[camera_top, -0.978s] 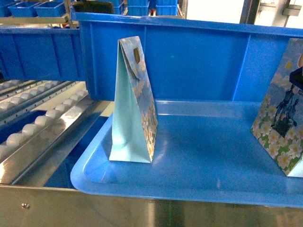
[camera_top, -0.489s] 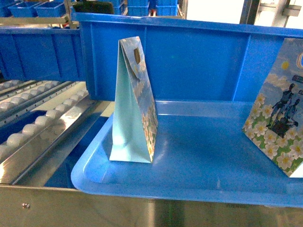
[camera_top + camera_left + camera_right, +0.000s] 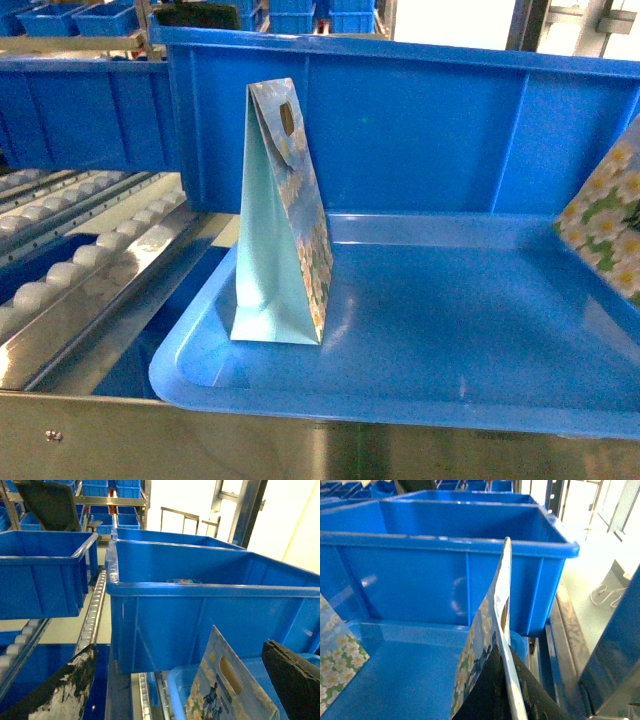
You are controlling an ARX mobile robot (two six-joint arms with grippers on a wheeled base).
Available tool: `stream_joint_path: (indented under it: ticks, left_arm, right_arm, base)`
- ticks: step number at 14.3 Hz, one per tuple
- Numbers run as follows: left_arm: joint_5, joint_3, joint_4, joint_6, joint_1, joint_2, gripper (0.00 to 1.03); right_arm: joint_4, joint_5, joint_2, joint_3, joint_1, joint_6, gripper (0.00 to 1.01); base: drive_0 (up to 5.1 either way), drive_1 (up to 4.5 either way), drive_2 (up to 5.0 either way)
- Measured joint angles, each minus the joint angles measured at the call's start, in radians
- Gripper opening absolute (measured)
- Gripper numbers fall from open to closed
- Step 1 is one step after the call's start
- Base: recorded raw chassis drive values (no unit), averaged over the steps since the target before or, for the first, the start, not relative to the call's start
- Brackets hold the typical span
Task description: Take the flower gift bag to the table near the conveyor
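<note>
The left gripper grabs the standing flower gift bag's thin top edge next, since the bag spreads wide toward its base.
One flower gift bag stands upright at the left of the blue tray. A second flower gift bag shows only as a floral corner at the right edge, raised off the tray floor. In the right wrist view my right gripper is shut on the thin top edge of this bag, with a dark finger on each side. My left gripper is open; the standing bag rises between its fingers, nearer the right one. The conveyor slopes at the left. The table is out of view.
A tall blue bin stands right behind the tray, with more blue bins on the roller tracks beyond. A steel ledge runs along the front. A floral corner of another bag sits at the left edge of the right wrist view.
The bag at the right of the head view has gone up and to the right, so only its lower corner still shows. The standing bag has not moved.
</note>
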Motion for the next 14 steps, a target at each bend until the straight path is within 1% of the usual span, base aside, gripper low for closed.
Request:
stream_joint_path:
  ticks: [1, 2, 5, 6, 7, 9, 10, 12, 14]
  left_arm:
    - [0.0, 0.0, 0.0, 0.0, 0.0, 0.0, 0.98]
    - [0.0, 0.0, 0.0, 0.0, 0.0, 0.0, 0.98]
    - [0.0, 0.0, 0.0, 0.0, 0.0, 0.0, 0.98]
    - [0.0, 0.0, 0.0, 0.0, 0.0, 0.0, 0.98]
    - [0.0, 0.0, 0.0, 0.0, 0.0, 0.0, 0.98]
    - [0.0, 0.0, 0.0, 0.0, 0.0, 0.0, 0.98]
    - [0.0, 0.0, 0.0, 0.0, 0.0, 0.0, 0.98]
    - [0.0, 0.0, -0.001, 0.0, 0.0, 0.0, 0.98]
    - [0.0, 0.0, 0.0, 0.0, 0.0, 0.0, 0.98]
  right_arm:
    - [-0.019, -0.013, -0.097, -0.019, -0.017, -0.008, 0.02]
    - [-0.04, -0.018, -0.194, -0.038, -0.036, -0.026, 0.02]
    - [-0.146, -0.08, -0.448, -0.057, -0.128, -0.042, 0.02]
    - [-0.187, -0.12, -0.528, -0.061, -0.175, -0.043, 0.02]
    - [-0.222, -0.164, -0.603, -0.07, -0.238, -0.045, 0.02]
    - [-0.275, -0.269, -0.727, -0.096, -0.379, -0.045, 0.02]
    - [-0.256, -0.303, -0.745, -0.108, -0.433, -0.044, 0.02]
    - [-0.269, -0.308, -0.745, -0.131, -0.462, -0.047, 0.02]
    - [-0.264, -0.307, -0.745, -0.135, -0.466, -0.047, 0.02]
  base:
    - [0.0, 0.0, 0.0]
    - [0.0, 0.0, 0.0]
    - [0.0, 0.0, 0.0]
    - [0.0, 0.0, 0.0]
    - [0.0, 0.0, 0.0]
    - [0.0, 0.0, 0.0]
    - [0.0, 0.0, 0.0]
    - [0.0, 0.0, 0.0]
    - [0.0, 0.0, 0.0]
